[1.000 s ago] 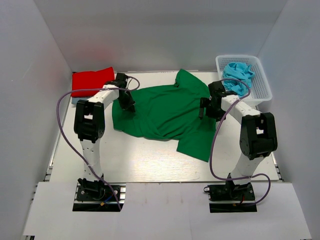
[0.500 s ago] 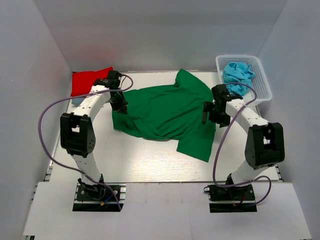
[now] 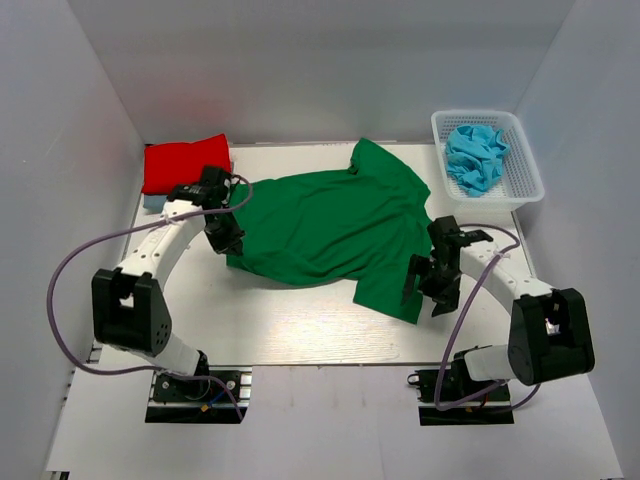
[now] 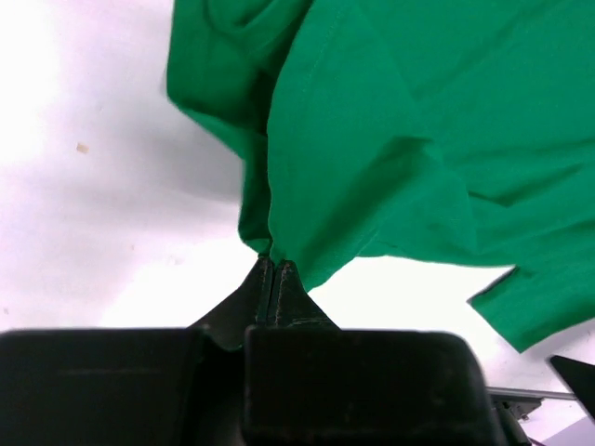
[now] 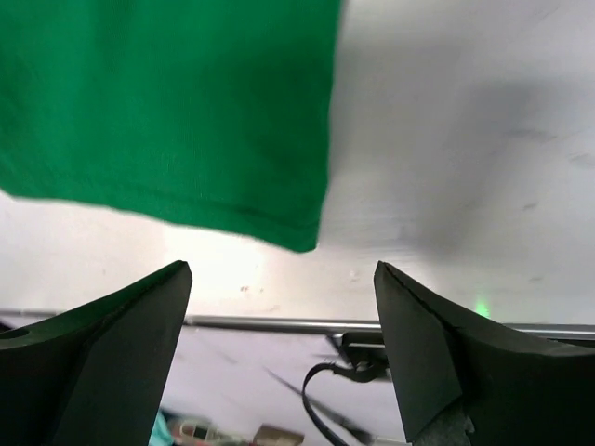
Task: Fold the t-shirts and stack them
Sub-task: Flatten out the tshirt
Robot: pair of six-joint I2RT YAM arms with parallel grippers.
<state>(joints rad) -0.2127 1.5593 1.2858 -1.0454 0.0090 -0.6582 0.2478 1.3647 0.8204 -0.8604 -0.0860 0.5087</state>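
The right gripper grabs the dark green t-shirt (image 3: 330,225) by its near corner (image 3: 415,319) next, across from my left gripper, to stretch the t-shirt for folding.
A dark green t-shirt (image 3: 330,225) lies spread and rumpled across the middle of the table. My left gripper (image 3: 227,240) is shut on its left edge; in the left wrist view the cloth (image 4: 390,121) rises from the closed tips of that gripper (image 4: 275,265). My right gripper (image 3: 421,290) stands open beside the shirt's near right corner (image 5: 302,243), with nothing between the jaws of that gripper (image 5: 284,271). A folded red t-shirt (image 3: 185,163) rests at the back left on a pale blue one (image 3: 153,202). Turquoise shirts (image 3: 475,155) lie crumpled in the basket.
The white mesh basket (image 3: 530,172) stands at the back right corner. White walls enclose the table on three sides. Purple cables loop out from both arms. The table's near edge and a metal rail (image 5: 279,324) show below the right gripper.
My left gripper has drawn toward the near left with the shirt's edge in it. The right gripper has travelled toward the near side, from the shirt's right edge to its near corner.
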